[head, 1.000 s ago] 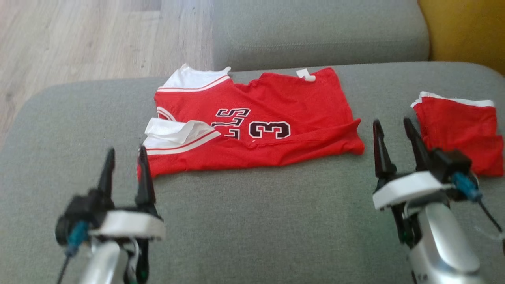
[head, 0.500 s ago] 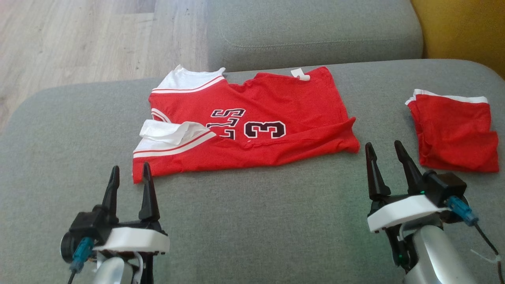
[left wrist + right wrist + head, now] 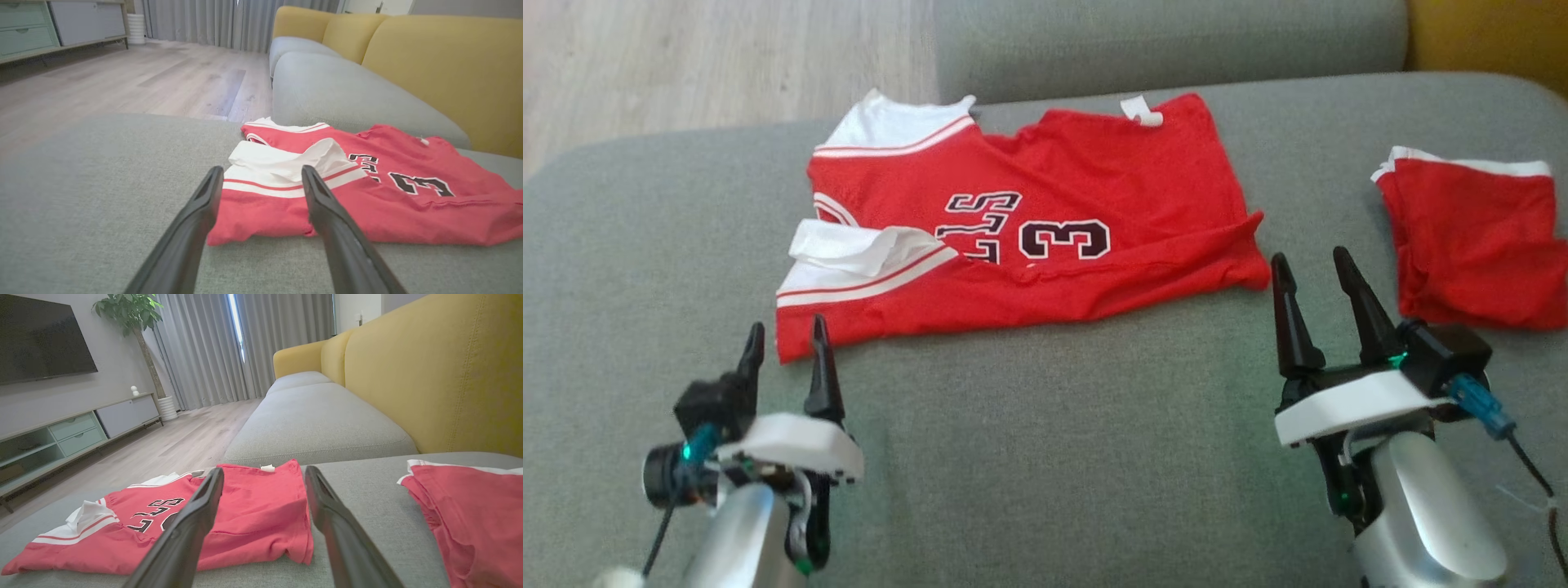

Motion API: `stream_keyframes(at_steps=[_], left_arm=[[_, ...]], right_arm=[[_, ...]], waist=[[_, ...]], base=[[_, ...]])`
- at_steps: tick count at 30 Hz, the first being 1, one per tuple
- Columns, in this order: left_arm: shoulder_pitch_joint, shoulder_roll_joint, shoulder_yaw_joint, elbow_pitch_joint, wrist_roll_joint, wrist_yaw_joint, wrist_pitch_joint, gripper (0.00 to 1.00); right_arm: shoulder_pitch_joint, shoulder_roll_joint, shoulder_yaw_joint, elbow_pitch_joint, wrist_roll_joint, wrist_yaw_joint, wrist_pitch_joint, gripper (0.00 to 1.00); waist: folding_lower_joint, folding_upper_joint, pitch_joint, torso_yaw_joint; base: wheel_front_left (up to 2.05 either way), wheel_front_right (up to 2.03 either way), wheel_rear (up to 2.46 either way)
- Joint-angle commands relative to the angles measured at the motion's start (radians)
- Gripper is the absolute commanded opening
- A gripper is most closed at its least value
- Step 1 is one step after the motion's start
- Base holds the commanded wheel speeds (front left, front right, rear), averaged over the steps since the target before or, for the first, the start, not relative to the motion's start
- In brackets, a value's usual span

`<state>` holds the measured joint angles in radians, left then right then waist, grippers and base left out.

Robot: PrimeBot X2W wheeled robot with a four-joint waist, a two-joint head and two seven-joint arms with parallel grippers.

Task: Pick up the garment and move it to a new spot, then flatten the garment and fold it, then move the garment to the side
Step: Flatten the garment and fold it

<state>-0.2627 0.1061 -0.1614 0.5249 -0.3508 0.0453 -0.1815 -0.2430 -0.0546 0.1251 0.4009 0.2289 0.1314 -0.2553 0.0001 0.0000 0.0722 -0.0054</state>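
Note:
My left gripper grabs the red corner at the garment's near left end next, to flatten the garment [image 3: 1045, 237].
A red garment [image 3: 1045, 237] with white sleeves and a black "3" lies folded lengthwise on the grey sofa cushion [image 3: 1045, 441]; it also appears in the left wrist view [image 3: 367, 192] and the right wrist view [image 3: 229, 514]. My left gripper [image 3: 783, 336] stands open just short of the garment's near left corner, touching nothing. My right gripper [image 3: 1311, 265] is open too, just off the garment's right end, with nothing between its fingers.
A second red cloth [image 3: 1478, 245], folded, lies at the right of the cushion, close to my right gripper. Behind is another grey cushion [image 3: 1160, 41] and a yellow backrest [image 3: 441, 375]. Wooden floor [image 3: 686, 57] lies beyond the cushion's left edge.
The head view has shifted between frames. Both grippers have come down a little near the garment's ends, staying open. The garment itself lies as before.

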Motion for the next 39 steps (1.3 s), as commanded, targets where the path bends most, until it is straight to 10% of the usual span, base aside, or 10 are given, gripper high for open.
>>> stream_keyframes(at_steps=[1, 12, 32, 33, 34, 39], left_arm=[[-0.068, 0.025, 0.040, -0.002, 0.006, 0.013, 0.014, 1.00], [-0.202, 0.086, 0.062, 0.235, 0.009, 0.077, 0.127, 1.00], [-0.309, 0.102, 0.012, 0.469, -0.027, -0.027, 0.308, 1.00], [-0.311, 0.101, 0.010, 0.479, -0.031, -0.034, 0.325, 0.66], [-0.313, 0.100, 0.011, 0.486, -0.037, -0.038, 0.334, 0.00], [-0.320, 0.100, 0.015, 0.478, -0.046, -0.039, 0.299, 0.00]], right_arm=[[-0.045, 0.004, 0.031, -0.035, 0.006, -0.001, -0.006, 1.00], [-0.083, 0.004, 0.076, -0.062, 0.031, -0.001, -0.006, 1.00], [-0.107, 0.004, 0.090, -0.083, 0.064, -0.001, -0.006, 1.00], [-0.108, 0.004, 0.090, -0.084, 0.066, -0.001, -0.006, 1.00], [-0.108, 0.004, 0.090, -0.084, 0.067, -0.001, -0.006, 1.00], [-0.108, 0.004, 0.084, -0.079, 0.065, -0.001, -0.006, 1.00]], waist=[[-0.0001, 0.0000, 0.024, -0.006], [-0.0001, 0.0000, 0.100, -0.045], [-0.0001, 0.0000, 0.136, -0.068], [-0.0001, 0.0000, 0.134, -0.068], [-0.0001, 0.0000, 0.133, -0.067], [-0.0001, 0.0000, 0.121, -0.059]], base=[[0.00, 0.00, 0.00], [0.00, 0.00, 0.00], [0.00, 0.00, 0.00], [0.00, 0.00, 0.00], [0.00, 0.00, 0.00], [0.00, 0.00, 0.00]])
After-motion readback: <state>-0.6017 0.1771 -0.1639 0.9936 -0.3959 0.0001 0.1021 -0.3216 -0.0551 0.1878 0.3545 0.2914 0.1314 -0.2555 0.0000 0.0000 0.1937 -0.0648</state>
